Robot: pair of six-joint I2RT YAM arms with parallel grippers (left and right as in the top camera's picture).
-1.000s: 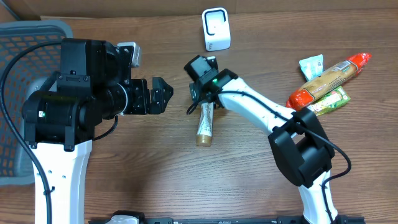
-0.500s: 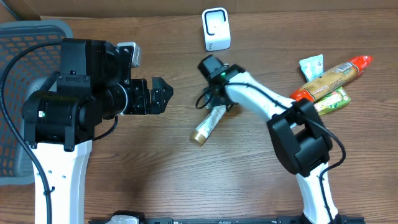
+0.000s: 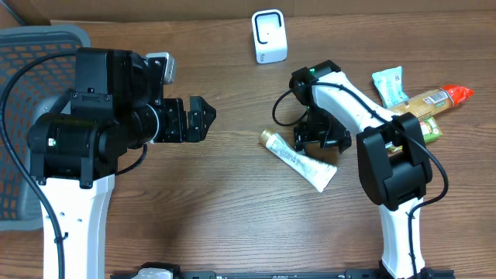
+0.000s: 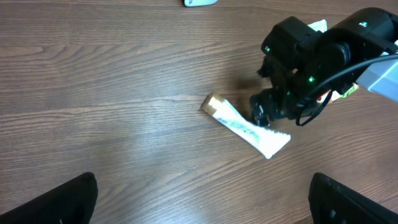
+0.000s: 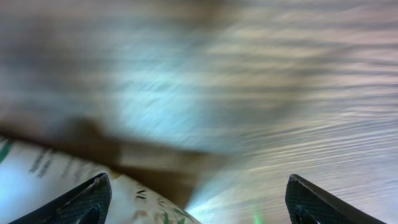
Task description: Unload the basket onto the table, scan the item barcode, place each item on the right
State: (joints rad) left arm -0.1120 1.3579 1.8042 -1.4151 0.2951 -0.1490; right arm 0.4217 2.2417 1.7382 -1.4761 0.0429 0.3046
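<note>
The item barcode needs to be scanned, and the printing stays exposed if I hold the tube away from the gold cap. My right gripper should next grab the white tube across its white body (image 3: 306, 164).
The item is a white tube (image 3: 304, 163) with a gold cap, lying flat and diagonal on the wooden table, cap toward the upper left. My right gripper (image 3: 316, 138) hangs just over the tube's upper side, jaws wide apart. In the right wrist view the tube (image 5: 56, 180) shows blurred at the lower left, against the left finger of my right gripper (image 5: 199, 205); nothing is clamped. The white barcode scanner (image 3: 269, 36) stands at the back centre. My left gripper (image 3: 198, 120) is open, well left of the tube (image 4: 247, 129), its fingertips (image 4: 74, 199) over bare wood.
A grey mesh basket (image 3: 23, 54) fills the far left. Several snack packs (image 3: 418, 105) lie at the right edge, behind the right arm. A cardboard wall runs along the back of the table.
The right arm swung to the right and the tube turned from upright-lying to diagonal, shifting right with it. The left arm has not moved.
</note>
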